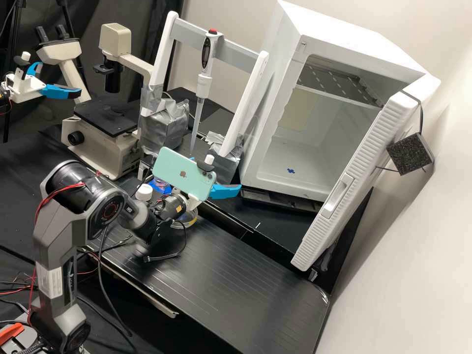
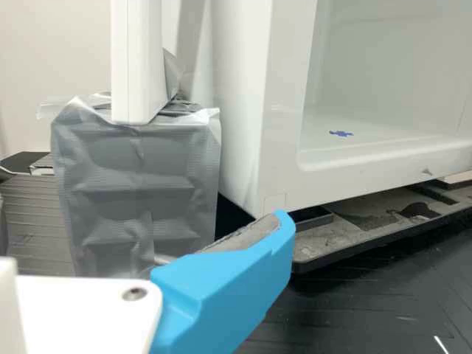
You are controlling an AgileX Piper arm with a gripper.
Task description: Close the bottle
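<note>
I should next grab the white round cap by its sides with my gripper, so that I can close the bottle (image 1: pixel 144 192).
The gripper (image 1: pixel 225 191) is over the middle of the bench, right of the phone on the wrist. Its one visible blue finger points toward the white cabinet. In the wrist view the gripper (image 2: pixel 228 284) shows that finger with its grey pad bare and nothing against it, so it stands open and holds nothing. A small white-capped bottle (image 1: pixel 144 192) stands left of the wrist, away from the finger. Close behind it is a clear vessel with pinkish contents (image 1: pixel 160 184) on something blue, partly hidden by the phone. Whether the white cap is seated cannot be told.
A white open-doored cabinet (image 1: pixel 269 147) stands at the right. Behind the gripper are a taped rack foot (image 2: pixel 136 192) and a hanging pipette (image 1: pixel 203 86). A microscope (image 1: pixel 105 142) is at back left. A clear round dish (image 1: pixel 189 220) lies partly behind the wrist.
</note>
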